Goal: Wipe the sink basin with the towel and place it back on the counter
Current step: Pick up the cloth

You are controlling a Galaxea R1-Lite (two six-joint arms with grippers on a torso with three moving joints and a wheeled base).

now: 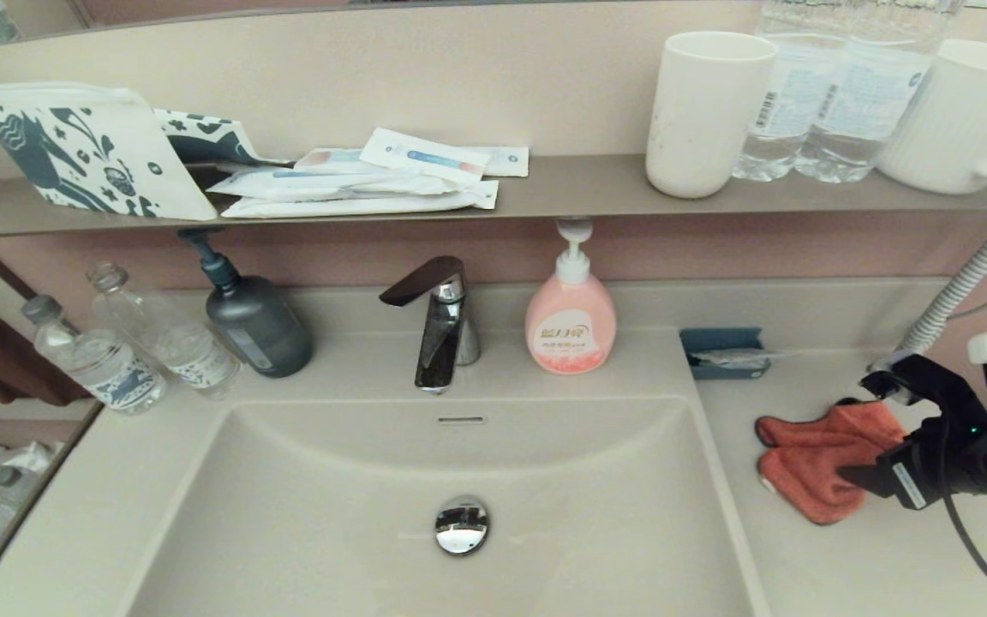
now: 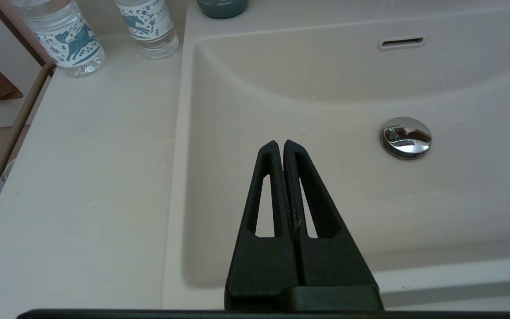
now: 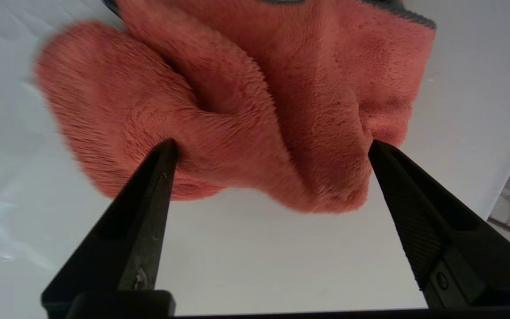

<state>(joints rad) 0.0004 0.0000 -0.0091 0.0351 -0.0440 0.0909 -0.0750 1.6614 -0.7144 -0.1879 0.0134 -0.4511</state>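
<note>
The orange-red towel is for wiping the sink basin, so the right gripper will next grab it by its bulging folded edge (image 1: 874,440).
The orange-red towel (image 1: 815,463) lies crumpled on the beige counter (image 1: 870,566) just right of the sink basin (image 1: 596,497). My right gripper (image 1: 869,428) is at the towel's right edge, open, one fingertip on each side of the folded cloth. In the right wrist view the towel (image 3: 246,97) bulges between the spread fingers of the right gripper (image 3: 272,148), and bare counter shows under it. My left gripper (image 2: 279,144) is shut on nothing, hanging over the basin (image 2: 326,190) near its front-left side, left of the chrome drain plug (image 2: 406,137). It does not show in the head view.
A faucet (image 1: 440,330), pink soap bottle (image 1: 571,321) and dark pump bottle (image 1: 255,324) stand behind the basin. Water bottles (image 1: 159,343) stand at back left. A blue dish (image 1: 725,351) sits behind the towel. A grey hose (image 1: 965,283) hangs at right. The shelf (image 1: 579,184) holds cups and packets.
</note>
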